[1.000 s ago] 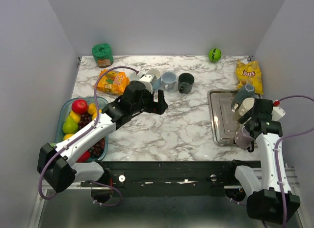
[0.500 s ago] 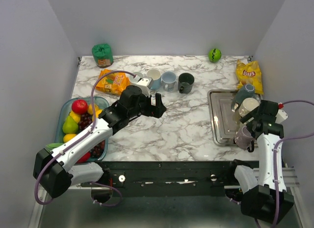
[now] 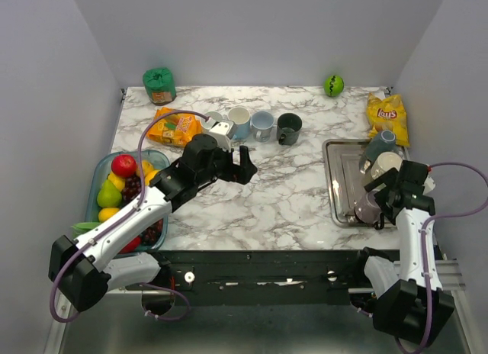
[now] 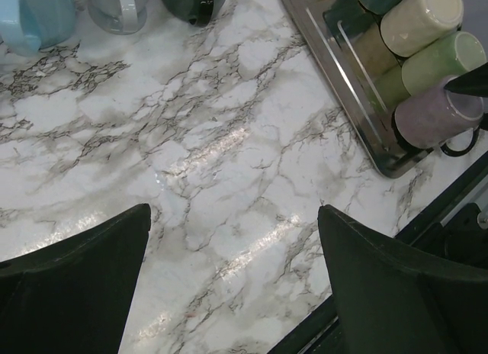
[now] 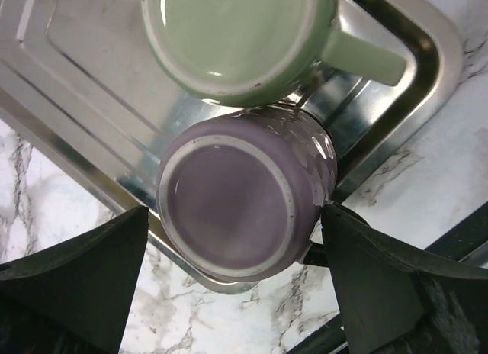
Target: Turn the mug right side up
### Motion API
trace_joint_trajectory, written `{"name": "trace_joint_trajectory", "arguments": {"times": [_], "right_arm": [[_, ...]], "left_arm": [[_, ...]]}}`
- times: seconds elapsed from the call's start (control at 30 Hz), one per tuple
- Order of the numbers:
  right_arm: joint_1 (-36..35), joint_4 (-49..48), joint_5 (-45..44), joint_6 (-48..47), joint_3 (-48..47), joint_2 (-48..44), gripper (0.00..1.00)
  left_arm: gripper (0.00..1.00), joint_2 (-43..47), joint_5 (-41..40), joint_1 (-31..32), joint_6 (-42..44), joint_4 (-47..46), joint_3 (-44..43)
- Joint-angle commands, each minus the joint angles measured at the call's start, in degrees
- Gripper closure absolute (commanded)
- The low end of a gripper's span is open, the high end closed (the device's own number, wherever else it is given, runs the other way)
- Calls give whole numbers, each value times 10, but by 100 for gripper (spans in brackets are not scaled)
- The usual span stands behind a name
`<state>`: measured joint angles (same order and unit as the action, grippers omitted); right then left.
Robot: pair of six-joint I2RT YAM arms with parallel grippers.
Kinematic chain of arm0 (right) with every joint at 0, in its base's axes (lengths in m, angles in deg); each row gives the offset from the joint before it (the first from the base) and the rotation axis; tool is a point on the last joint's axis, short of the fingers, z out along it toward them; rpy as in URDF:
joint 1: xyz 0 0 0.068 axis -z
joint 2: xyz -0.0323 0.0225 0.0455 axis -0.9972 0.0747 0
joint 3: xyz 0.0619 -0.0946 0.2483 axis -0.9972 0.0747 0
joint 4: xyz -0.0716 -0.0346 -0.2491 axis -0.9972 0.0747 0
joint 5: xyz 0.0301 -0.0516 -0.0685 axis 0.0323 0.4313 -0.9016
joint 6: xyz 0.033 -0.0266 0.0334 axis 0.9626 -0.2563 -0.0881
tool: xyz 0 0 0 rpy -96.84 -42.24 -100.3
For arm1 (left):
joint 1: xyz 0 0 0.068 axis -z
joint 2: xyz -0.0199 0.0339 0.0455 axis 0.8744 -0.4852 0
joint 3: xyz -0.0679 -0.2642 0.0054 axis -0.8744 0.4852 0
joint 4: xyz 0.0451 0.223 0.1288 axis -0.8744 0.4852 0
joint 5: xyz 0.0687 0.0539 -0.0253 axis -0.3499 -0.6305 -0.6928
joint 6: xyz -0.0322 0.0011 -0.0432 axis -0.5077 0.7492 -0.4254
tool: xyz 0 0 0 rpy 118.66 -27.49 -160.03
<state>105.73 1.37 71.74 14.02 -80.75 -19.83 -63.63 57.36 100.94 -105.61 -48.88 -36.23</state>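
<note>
I will next grab the handle of the purple mug near the mug's base with my right gripper, so the mug's rim end stays free for my left gripper to turn the mug upright.
A purple mug lies bottom-up at the near corner of the metal tray; its base faces the right wrist camera. My right gripper is open, with one finger on each side of the mug. The right finger is close to the mug's side. The mug's handle is mostly hidden. My left gripper is open and empty above bare marble mid-table. The purple mug also shows in the left wrist view.
The tray also holds an upside-down green mug, a cream mug and a teal mug. Four upright mugs stand at the back. A fruit container is at left, a chips bag at back right.
My right gripper has come down and leftward around the purple mug, which has shifted a little left. My left arm has drawn back slightly.
</note>
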Motion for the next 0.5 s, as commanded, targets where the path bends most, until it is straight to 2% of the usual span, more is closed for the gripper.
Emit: {"name": "trace_joint_trajectory", "arguments": {"times": [0.0, 0.2, 0.47], "right_arm": [[5, -45, 86, 15, 21, -5, 0], [4, -89, 149, 17, 63, -20, 0], [-3, -84, 155, -43, 56, -25, 3]], "left_arm": [[1, 24, -11, -2, 7, -18, 21], [1, 36, -20, -1, -3, -29, 37], [1, 51, -48, -2, -18, -6, 34]]}}
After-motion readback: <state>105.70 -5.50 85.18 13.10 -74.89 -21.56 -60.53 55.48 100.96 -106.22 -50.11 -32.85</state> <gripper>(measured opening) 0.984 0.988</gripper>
